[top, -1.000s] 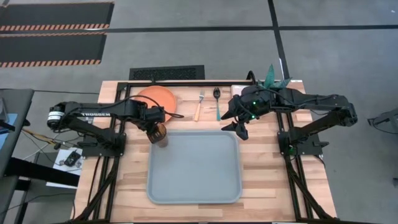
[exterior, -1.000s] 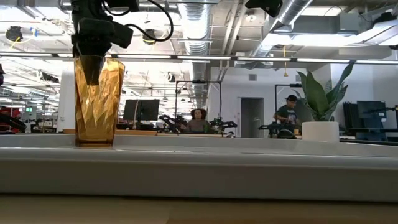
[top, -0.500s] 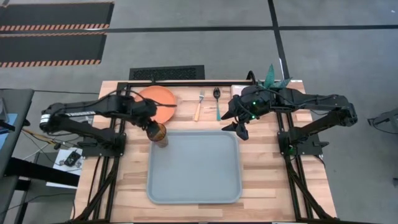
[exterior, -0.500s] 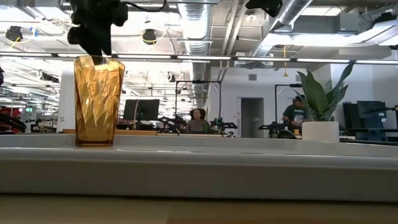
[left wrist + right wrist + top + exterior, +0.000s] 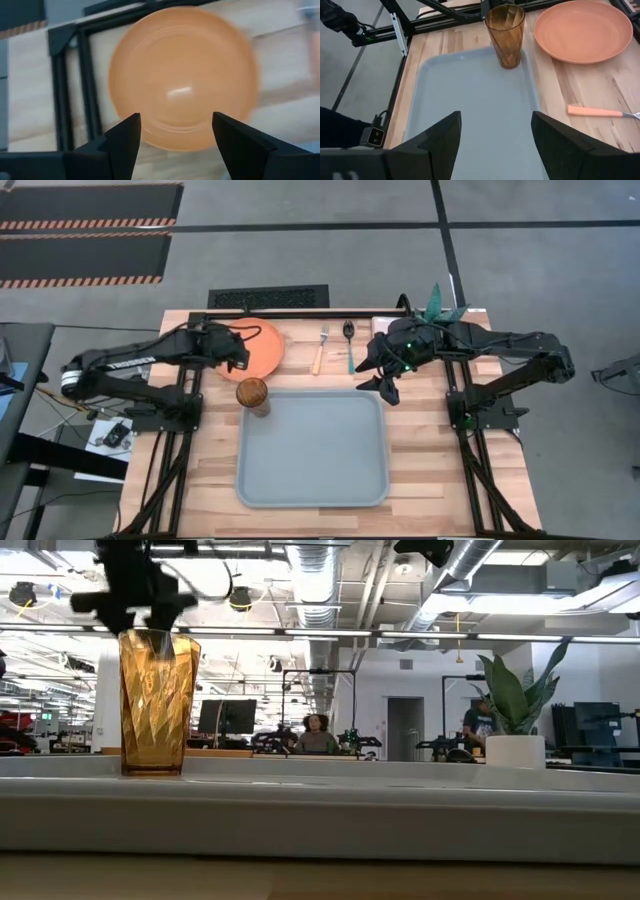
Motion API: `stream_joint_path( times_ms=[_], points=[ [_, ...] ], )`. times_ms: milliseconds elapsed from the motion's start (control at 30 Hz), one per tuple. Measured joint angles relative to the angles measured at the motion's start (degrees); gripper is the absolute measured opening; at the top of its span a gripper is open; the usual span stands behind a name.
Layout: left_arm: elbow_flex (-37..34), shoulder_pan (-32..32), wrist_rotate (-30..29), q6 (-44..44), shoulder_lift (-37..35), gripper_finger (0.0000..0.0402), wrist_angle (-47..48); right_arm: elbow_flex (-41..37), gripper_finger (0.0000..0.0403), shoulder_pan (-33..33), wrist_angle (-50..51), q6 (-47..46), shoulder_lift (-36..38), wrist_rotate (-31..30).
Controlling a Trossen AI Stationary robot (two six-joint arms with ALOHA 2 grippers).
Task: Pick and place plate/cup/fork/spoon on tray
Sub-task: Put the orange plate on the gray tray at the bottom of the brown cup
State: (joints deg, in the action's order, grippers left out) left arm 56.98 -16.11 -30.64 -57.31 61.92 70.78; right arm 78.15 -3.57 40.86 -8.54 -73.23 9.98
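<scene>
I should grab the orange plate by its rim with my left gripper next. Then I can set it on the grey-blue tray (image 5: pixel 320 465).
The amber cup (image 5: pixel 252 393) stands upright on its base in the far left corner of the grey-blue tray (image 5: pixel 320 465); it also shows in the low view (image 5: pixel 153 703) and the right wrist view (image 5: pixel 505 35). The orange plate (image 5: pixel 268 345) lies flat on the table beyond the tray. My left gripper (image 5: pixel 236 354) hovers open above the plate (image 5: pixel 182 75), touching nothing. The fork (image 5: pixel 320 352) and the spoon (image 5: pixel 349 345) lie side by side on the table to the right of the plate. My right gripper (image 5: pixel 386 386) waits open and empty at the tray's far right corner.
A green plant in a white pot (image 5: pixel 515 750) stands at the far right of the table (image 5: pixel 435 305). Black frame rails (image 5: pixel 190 410) run along both sides of the table and across its far edge. Most of the tray's floor (image 5: pixel 470 110) is bare.
My left gripper has let go of the cup, risen out of it and gone toward the table's far edge, and now hovers over the plate. The cup has stayed upright in the tray's far left corner.
</scene>
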Motion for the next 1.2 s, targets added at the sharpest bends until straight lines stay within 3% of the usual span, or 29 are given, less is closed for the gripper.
stream_joint_path(
  times_ms=[267,500,667,900,1067,1200],
  points=[
    [-8.3,-10.5,1.4,6.4,0.3,0.0233,-9.2,0.0,0.0265,-0.3,0.0,0.0,0.0,0.0],
    [-13.4,-20.0,1.5,-2.4,0.7,0.0234,-14.6,0.0,0.0265,-0.3,-0.2,0.0,-0.3,0.0],
    [-17.4,-23.3,2.3,-1.7,0.7,0.0234,-21.9,0.0,0.0265,-0.3,-0.2,0.0,-0.3,0.0],
    [-21.7,-27.3,1.4,-1.7,0.7,0.0234,-24.1,0.0,0.0265,-0.3,-0.1,0.0,-0.3,0.0],
    [-26.3,-27.8,6.3,-0.2,0.7,0.0234,-33.7,0.0,0.0265,-0.3,-0.1,0.0,-0.3,0.0],
    [-29.2,-27.8,6.1,-2.6,0.7,0.0234,-35.1,0.0,0.0265,-0.3,-0.1,0.0,-0.3,0.0]
  ],
)
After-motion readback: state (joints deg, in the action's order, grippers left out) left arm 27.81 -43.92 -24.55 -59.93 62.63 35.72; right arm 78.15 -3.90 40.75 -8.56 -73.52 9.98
